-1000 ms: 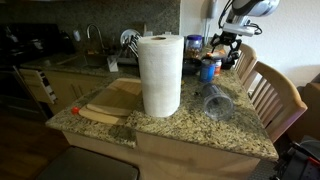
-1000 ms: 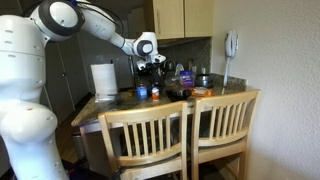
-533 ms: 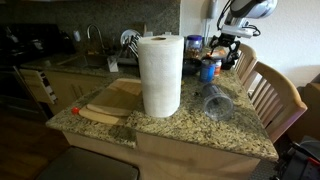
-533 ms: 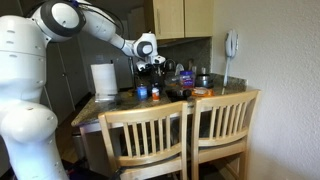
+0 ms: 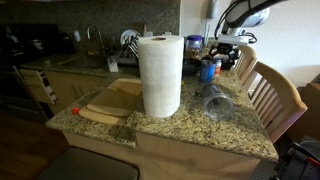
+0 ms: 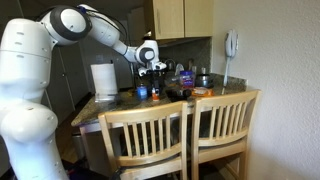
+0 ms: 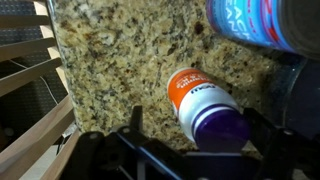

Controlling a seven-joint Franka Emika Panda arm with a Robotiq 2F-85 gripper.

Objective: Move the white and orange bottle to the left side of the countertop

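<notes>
The purple cap (image 7: 221, 130) is between the robot's fingers, and the fingers are level with the cap's sides. The gripper needs to close on the cap now.
In the wrist view the white and orange bottle (image 7: 192, 98) stands on the speckled granite countertop (image 7: 110, 50); its purple cap faces the camera. My gripper (image 7: 200, 138) is open, with a finger on each side of the cap and a gap on the left. In both exterior views the gripper (image 5: 228, 50) (image 6: 150, 68) hangs over the far end of the countertop (image 5: 190, 130) (image 6: 108, 106). The bottle can be seen there, small, below the gripper.
A blue container (image 7: 255, 20) (image 5: 207, 68) stands right beside the bottle. A tall paper towel roll (image 5: 160, 75) and a clear glass jar on its side (image 5: 217, 103) share the counter. Wooden chairs (image 6: 190, 135) (image 5: 275, 95) line one edge. A cutting board (image 5: 105, 108) lies beside the roll.
The arm has lowered, and the gripper has come down toward the bottle. Nothing on the counter has moved.
</notes>
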